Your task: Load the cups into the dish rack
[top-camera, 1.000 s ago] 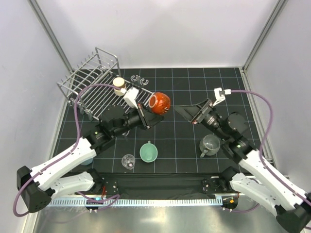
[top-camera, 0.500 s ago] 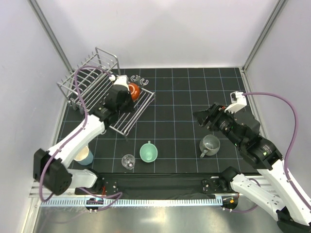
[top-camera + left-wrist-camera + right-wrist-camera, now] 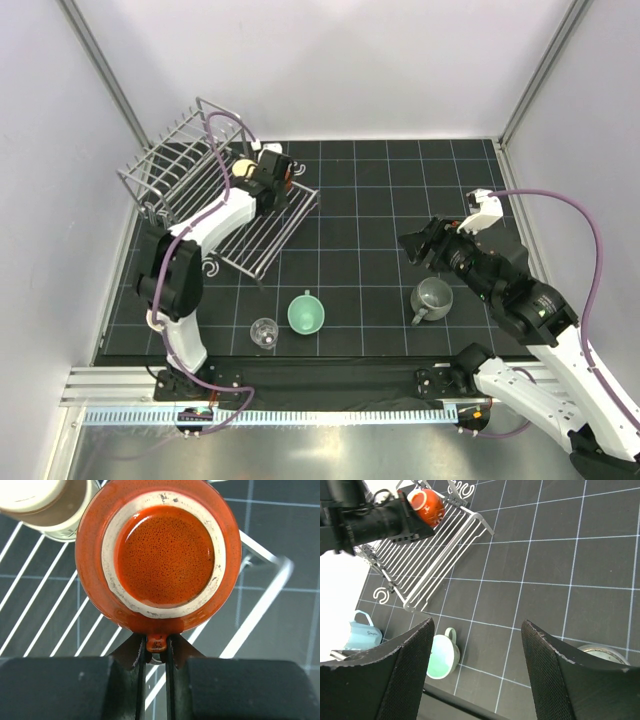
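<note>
The orange-red cup [image 3: 284, 177] [image 3: 157, 555] hangs in my fingers well above the low bars. My left gripper should keep holding it, lower it about 5 cm and move it about 5 cm to the left first, then let go once it rests on them.
My left gripper [image 3: 156, 645] is shut on the small handle of the orange-red cup [image 3: 157, 555], which is held bottom-up over the low bars of the dish rack [image 3: 30, 615], right beside a beige cup [image 3: 45, 502] standing on the rack. In the top view the orange-red cup [image 3: 284, 177] is at the rack's [image 3: 190, 175] right side, next to the beige cup [image 3: 243, 170]. My right gripper [image 3: 477, 665] is open and empty above the mat, between the mint green cup [image 3: 442, 655] and the grey mug [image 3: 602, 652]. A clear glass [image 3: 264, 333] stands near the front.
A light blue cup [image 3: 362, 630] stands at the front left, hidden by the left arm in the top view. Small C-shaped clips [image 3: 460, 487] lie behind the rack, one more [image 3: 382, 595] at its near corner. Walls enclose the mat on the left, back and right.
My left gripper has carried the orange-red cup left and back, from the mat beside the rack to over the rack bars by the beige cup. The right arm drew back slightly.
</note>
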You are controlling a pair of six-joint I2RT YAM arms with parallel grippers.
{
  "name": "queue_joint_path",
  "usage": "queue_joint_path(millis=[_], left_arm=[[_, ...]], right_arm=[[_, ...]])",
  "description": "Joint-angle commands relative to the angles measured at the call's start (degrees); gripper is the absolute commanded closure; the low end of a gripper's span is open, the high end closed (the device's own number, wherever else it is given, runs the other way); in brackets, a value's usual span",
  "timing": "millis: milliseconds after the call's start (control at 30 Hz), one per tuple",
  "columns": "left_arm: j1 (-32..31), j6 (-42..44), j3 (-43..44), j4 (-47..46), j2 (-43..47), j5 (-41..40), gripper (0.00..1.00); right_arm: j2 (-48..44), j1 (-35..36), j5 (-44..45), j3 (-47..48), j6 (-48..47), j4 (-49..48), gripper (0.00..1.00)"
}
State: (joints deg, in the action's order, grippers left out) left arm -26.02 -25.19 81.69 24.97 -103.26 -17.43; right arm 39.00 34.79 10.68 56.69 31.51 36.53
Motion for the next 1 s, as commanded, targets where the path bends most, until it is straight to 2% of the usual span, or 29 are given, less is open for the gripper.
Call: queue_joint_path(millis=[0,167,733,967], left_arm=[[0.7,0.6,4.2,-0.9,-2.4,-3.8,1.00],[1.7,1.3,5.1,-1.0,-5.5,-6.9,1.00],[7.6,1.7,9.6,-2.3,-12.6,-3.2,1.00],[8.3,1.6,11.2,-1.9,-14.1,-0.7,1.00]], right_arm=[[0.0,0.3,1.6,1.4,-1.9,-0.1,0.28],[-0.1,0.2,2.4,1.3,-2.4,0.6,0.28],[2.3,0.3,1.3,-1.0,-2.4,-2.4,0.28],[2.7,0.2,0.6,-2.5,-1.7,-3.3,0.28]])
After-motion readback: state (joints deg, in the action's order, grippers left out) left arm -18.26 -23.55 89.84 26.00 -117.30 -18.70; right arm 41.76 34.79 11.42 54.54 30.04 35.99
